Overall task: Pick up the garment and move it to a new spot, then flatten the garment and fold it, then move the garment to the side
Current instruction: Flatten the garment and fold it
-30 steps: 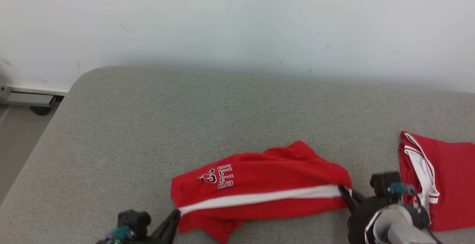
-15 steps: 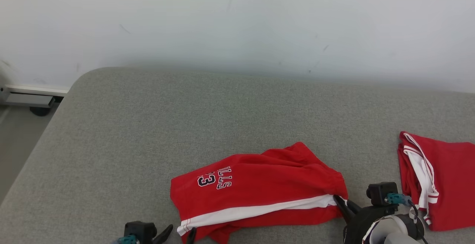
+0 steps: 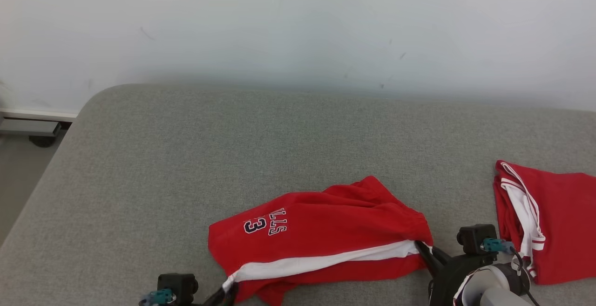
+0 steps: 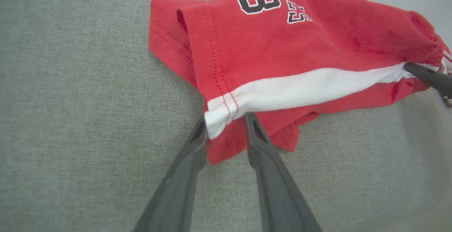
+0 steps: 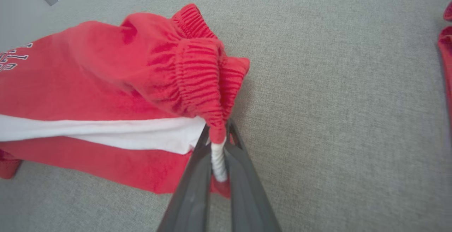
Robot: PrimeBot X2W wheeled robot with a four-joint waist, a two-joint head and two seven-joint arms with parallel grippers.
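Observation:
I need to pinch the shorts next with my left gripper by the white hem corner [image 3: 229,281], because it stands up in a fold while the red cloth [image 3: 324,225] lies slack.
The garment [image 3: 321,231] is a pair of red shorts with a white side stripe and a printed "3", lying crumpled on the grey cushion [image 3: 233,147]. My left gripper [image 3: 228,293] is at the shorts' near left hem corner. In the left wrist view its fingers [image 4: 192,154] stand apart on either side of the white hem of the shorts [image 4: 300,48], with cloth between them. My right gripper [image 3: 419,246] is shut on the elastic waistband end. The right wrist view shows the bunched waistband of the shorts [image 5: 106,83] pinched at my right gripper [image 5: 217,133].
A second red and white garment [image 3: 554,222] lies at the cushion's right edge, close to my right arm. The cushion's rounded left edge drops to the floor, where a grey rail [image 3: 28,126] runs along the wall. The far half of the cushion is bare.
My left gripper let go of the hem, opened wide, and has narrowed around it again. The shorts have sagged lower onto the cushion. The right grip is unchanged. The camera shifted slightly.

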